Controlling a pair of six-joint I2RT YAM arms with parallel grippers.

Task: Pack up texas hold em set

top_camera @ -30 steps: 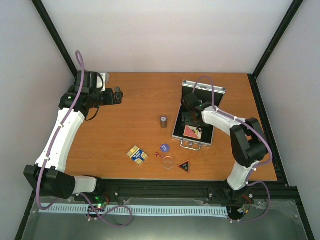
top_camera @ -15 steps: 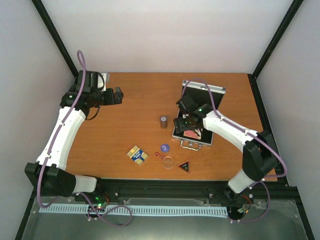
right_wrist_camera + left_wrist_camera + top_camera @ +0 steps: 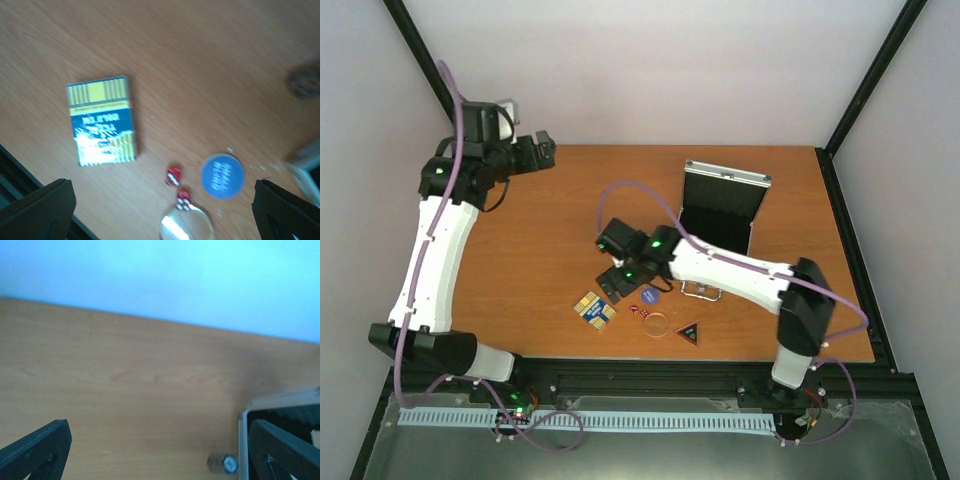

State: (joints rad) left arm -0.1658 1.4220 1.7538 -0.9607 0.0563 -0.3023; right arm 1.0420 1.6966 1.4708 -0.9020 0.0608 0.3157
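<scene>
My right gripper should next grab the blue-gold deck across its opposite long side edges, so the deck's striped end stays free to pack into the case (image 3: 723,203).
The silver case (image 3: 723,203) stands open at the back right, showing its black lining; its edge also shows in the left wrist view (image 3: 243,440). The blue-gold deck (image 3: 594,309) (image 3: 101,120), blue chip (image 3: 649,295) (image 3: 222,175), red dice (image 3: 642,312) (image 3: 173,176), clear disc (image 3: 657,325) (image 3: 187,227) and black triangle (image 3: 688,333) lie near the front edge. The dark cylinder (image 3: 222,463) stands left of the case. The red deck is hidden. My right gripper (image 3: 618,280) (image 3: 161,192) is open and empty, just above the deck and dice. My left gripper (image 3: 544,150) (image 3: 160,440) is open and empty, raised at the back left.
The orange-brown table (image 3: 570,230) is ringed by a black frame (image 3: 840,130) and white walls. My right arm (image 3: 720,265) stretches across the front of the case, over its handle (image 3: 703,292).
My right arm has swung left, out of the case to the loose pieces at the front. My left arm has lifted and drawn back toward the far left corner.
</scene>
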